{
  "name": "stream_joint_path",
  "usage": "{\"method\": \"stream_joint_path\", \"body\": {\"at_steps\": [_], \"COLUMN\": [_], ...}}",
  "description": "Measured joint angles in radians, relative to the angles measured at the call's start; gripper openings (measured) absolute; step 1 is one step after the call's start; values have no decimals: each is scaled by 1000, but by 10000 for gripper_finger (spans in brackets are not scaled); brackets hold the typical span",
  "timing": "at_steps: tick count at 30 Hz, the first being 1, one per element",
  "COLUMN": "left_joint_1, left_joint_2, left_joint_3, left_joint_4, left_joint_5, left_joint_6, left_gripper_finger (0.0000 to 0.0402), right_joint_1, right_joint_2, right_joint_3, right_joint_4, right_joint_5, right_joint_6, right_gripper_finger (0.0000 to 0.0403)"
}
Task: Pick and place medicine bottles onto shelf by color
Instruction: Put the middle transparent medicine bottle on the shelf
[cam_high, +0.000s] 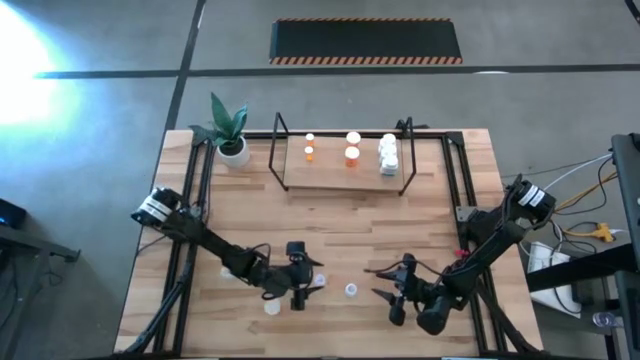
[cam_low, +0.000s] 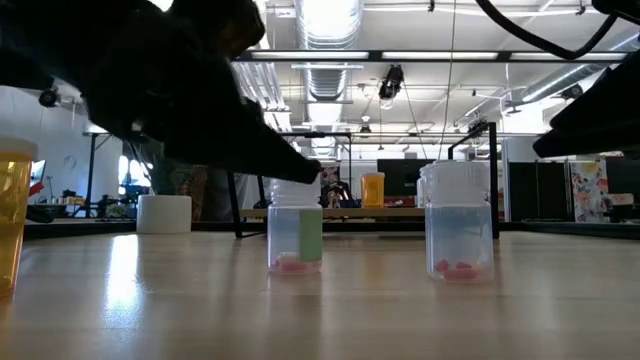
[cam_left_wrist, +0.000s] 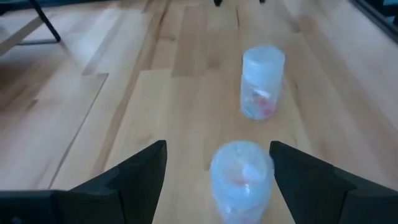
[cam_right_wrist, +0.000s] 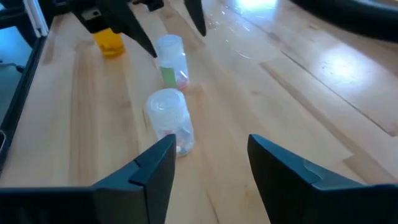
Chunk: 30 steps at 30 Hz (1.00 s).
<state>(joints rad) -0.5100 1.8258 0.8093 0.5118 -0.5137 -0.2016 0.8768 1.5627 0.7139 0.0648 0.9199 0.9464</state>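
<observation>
My left gripper picks up the clear bluish bottle by its capped top (cam_high: 318, 280) (cam_left_wrist: 241, 163) next, to put it on the shelf in the gap between the orange bottles.
My left gripper (cam_high: 306, 276) is open at the table's near middle. Its fingers stand on either side of a clear bluish bottle with a green label (cam_left_wrist: 241, 180), with a gap on the left side only; the bottle stands upright on its base (cam_low: 295, 235). A second clear bottle (cam_high: 351, 290) stands just to its right and also shows in the low view (cam_low: 458, 228). My right gripper (cam_right_wrist: 211, 142) is open and empty, right of that bottle (cam_right_wrist: 169, 118) and pointing at it. An orange bottle (cam_right_wrist: 109, 42) stands near the table's front edge. The shelf (cam_high: 345, 172) at the far middle holds orange (cam_high: 351, 155) and white bottles (cam_high: 388, 155).
A white pot with a green plant (cam_high: 232, 140) stands at the far left, beside the shelf. Black frame rails (cam_high: 452, 190) run along the table's left and right sides. Bare tabletop (cam_high: 340, 225) lies between the shelf and the grippers.
</observation>
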Motion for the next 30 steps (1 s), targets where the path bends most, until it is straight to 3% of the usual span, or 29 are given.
{"method": "stream_joint_path", "body": {"at_steps": [11,30], "left_joint_1": [-1,0], "left_joint_2": [-13,20], "left_joint_3": [-8,2], "left_joint_4": [-38,-14], "left_joint_5": [16,35], "left_joint_6": [-125,-110], "left_gripper_finger": [258,124], "right_joint_1": [0,0], "right_joint_2": [1,1], "right_joint_3": [0,-3], "right_joint_4": [0,0], "right_joint_5": [3,25], "right_joint_6": [-16,-15], "right_gripper_finger": [185,180]}}
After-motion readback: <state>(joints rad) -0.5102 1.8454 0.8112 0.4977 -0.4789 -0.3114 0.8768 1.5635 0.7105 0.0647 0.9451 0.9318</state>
